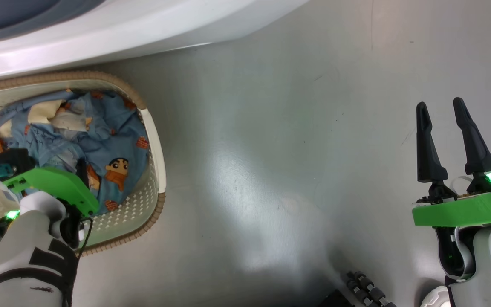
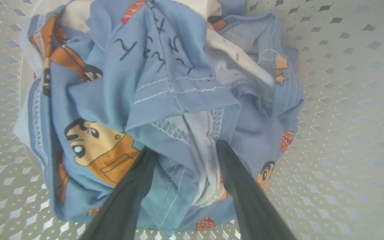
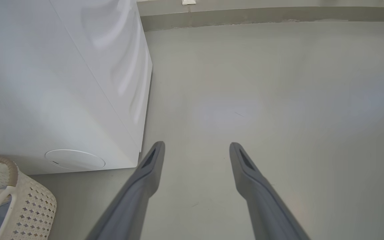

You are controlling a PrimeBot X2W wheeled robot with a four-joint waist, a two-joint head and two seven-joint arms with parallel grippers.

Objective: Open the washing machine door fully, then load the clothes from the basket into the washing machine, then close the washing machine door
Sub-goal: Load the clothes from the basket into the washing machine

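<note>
My left gripper grabs that raised fold (image 2: 196, 160) of the clothes next, since it stands up between my fingers while the rest lies slack in the basket.
The cream basket (image 1: 154, 140) with its brown rim stands on the floor at the left, right below the white washing machine (image 1: 122, 30). Inside it lie the clothes (image 1: 100, 136), light blue with orange cartoon figures. My left arm reaches down into the basket, its green wrist plate (image 1: 53, 183) covering the fingers. In the left wrist view my left gripper (image 2: 182, 150) is open, fingertips sunk into the clothes (image 2: 165, 83) with a fold between them. My right gripper (image 1: 440, 106) hangs open and empty over the floor at the right. The washing machine door is partly in view at the top left of the head view.
Bare grey floor (image 1: 271, 149) stretches between the basket and my right arm. In the right wrist view the machine's white side (image 3: 45, 83) is at the left with a round cover (image 3: 75, 159) low on it, and the basket's corner (image 3: 35, 206) is below. A wall base (image 3: 262, 16) runs along the back.
</note>
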